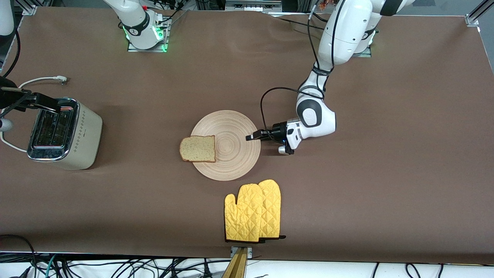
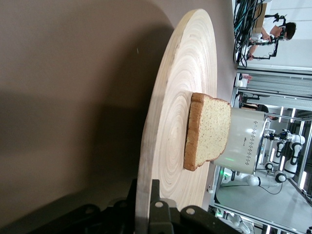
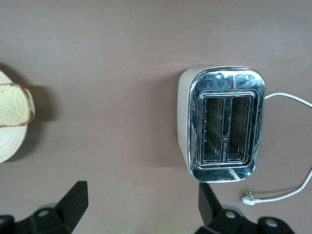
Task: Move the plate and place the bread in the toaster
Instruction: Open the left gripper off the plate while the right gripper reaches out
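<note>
My left gripper should keep hold of the plate (image 1: 227,178) and move it about 5 cm toward the yellow oven mitts before letting go, as brown tabletop still shows between the plate and the mitts.
The pale wooden plate (image 1: 231,148) lies mid-table. My left gripper (image 1: 251,137) is shut on its rim at the edge toward the left arm's end; in the left wrist view the rim (image 2: 146,195) sits clamped between the black fingers (image 2: 162,207). The brown bread (image 1: 197,148) rests on the plate's edge toward the right arm's end and overhangs it, as the left wrist view of the bread (image 2: 207,131) also shows. The cream toaster (image 1: 63,135) stands at the right arm's end, slots empty (image 3: 224,126). My right gripper (image 1: 48,104) hovers open over the toaster, nothing between its fingertips (image 3: 141,195).
A pair of yellow quilted oven mitts (image 1: 252,212) lies nearer to the front camera than the plate, close to the table edge. The toaster's white cord (image 1: 42,80) and plug (image 3: 251,197) trail on the brown table (image 1: 347,193) beside the toaster.
</note>
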`<state>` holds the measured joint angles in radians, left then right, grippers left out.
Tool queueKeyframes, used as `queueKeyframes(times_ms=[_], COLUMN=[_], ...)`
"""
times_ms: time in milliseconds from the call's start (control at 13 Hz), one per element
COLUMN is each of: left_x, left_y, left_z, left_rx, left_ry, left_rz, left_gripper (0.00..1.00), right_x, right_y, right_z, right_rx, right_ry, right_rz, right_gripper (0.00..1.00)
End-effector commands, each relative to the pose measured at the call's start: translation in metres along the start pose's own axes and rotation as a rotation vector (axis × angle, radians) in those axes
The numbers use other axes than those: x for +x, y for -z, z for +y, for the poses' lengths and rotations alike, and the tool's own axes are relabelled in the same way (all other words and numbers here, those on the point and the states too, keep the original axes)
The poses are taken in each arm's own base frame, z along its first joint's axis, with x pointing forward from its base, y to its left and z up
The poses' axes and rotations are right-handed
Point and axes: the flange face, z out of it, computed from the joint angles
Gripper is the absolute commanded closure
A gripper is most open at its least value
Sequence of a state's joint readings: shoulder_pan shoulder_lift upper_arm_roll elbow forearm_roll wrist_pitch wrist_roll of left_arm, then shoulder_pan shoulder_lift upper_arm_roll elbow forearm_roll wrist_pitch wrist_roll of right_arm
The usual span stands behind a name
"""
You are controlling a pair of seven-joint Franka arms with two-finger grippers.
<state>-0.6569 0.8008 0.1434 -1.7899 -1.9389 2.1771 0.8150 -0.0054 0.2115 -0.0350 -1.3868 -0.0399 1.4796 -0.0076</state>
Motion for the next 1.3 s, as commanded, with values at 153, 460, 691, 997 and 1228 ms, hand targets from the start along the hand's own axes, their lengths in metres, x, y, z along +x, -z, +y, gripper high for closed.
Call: queueKeyframes(times_ms=[153, 460, 691, 997, 1228], left_x=[0.026, 0.027, 0.027, 0.035, 0.048], left_y=[0.03, 0.033, 0.046, 0.101, 0.174], left_z=[0.0, -0.004, 0.0, 0.005, 0.01], left_rx=[-0.017, -0.016, -0.021, -0.011, 0.025], left_ry=[-0.062, -0.04, -0.025, -0.022, -0.05], left_rz=[0.04, 0.045, 0.06, 0.095, 0.107], left_gripper=[1.0, 0.72, 0.12, 0.0, 0.0], right_x=[-0.004, 0.006, 0.015, 0.04, 0.063], right_y=[-0.003, -0.023, -0.039, -0.071, -0.104], right_z=[-0.021, -0.043, -0.053, -0.075, -0.108], right_rx=[0.01, 0.006, 0.017, 0.133, 0.188], right_ry=[0.04, 0.07, 0.082, 0.089, 0.098], right_rz=[-0.024, -0.055, -0.072, -0.061, -0.029], right_gripper=[0.0, 0.0, 0.0, 0.0, 0.0])
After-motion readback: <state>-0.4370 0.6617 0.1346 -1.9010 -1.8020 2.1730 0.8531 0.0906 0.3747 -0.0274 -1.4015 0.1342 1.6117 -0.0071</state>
